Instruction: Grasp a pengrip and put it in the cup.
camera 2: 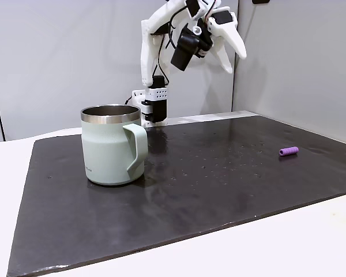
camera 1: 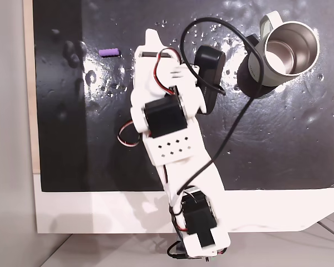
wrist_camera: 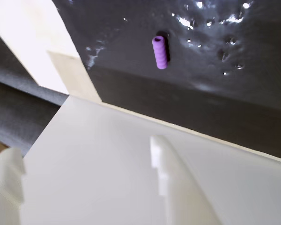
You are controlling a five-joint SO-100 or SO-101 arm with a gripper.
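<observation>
I should grab the purple pengrip with my gripper by one end of its tube (camera 1: 116,53). Then I can put the pengrip in the cup (camera 1: 286,50).
The pengrip (camera 1: 108,53) is a tiny purple tube lying on the black mat, at upper left in a fixed view and at the right (camera 2: 288,151) in the side fixed view. It shows upright near the top of the wrist view (wrist_camera: 159,52). The pale grey-green cup (camera 1: 286,50) with its steel interior stands upright at the mat's other end (camera 2: 112,147), handle away from the arm's base. My gripper (camera 2: 236,63) is high above the mat, between the two things and touching neither. Its white fingers (wrist_camera: 173,183) stand partway apart with nothing between them, so it is partly open.
The black mat (camera 1: 267,150) has glossy bumps and wet-looking specks and lies on a white table (camera 1: 100,211). The arm's base (camera 2: 153,104) stands at the mat's edge, with a black cable (camera 1: 234,128) looping toward the cup. Grey walls (camera 2: 57,57) close in behind.
</observation>
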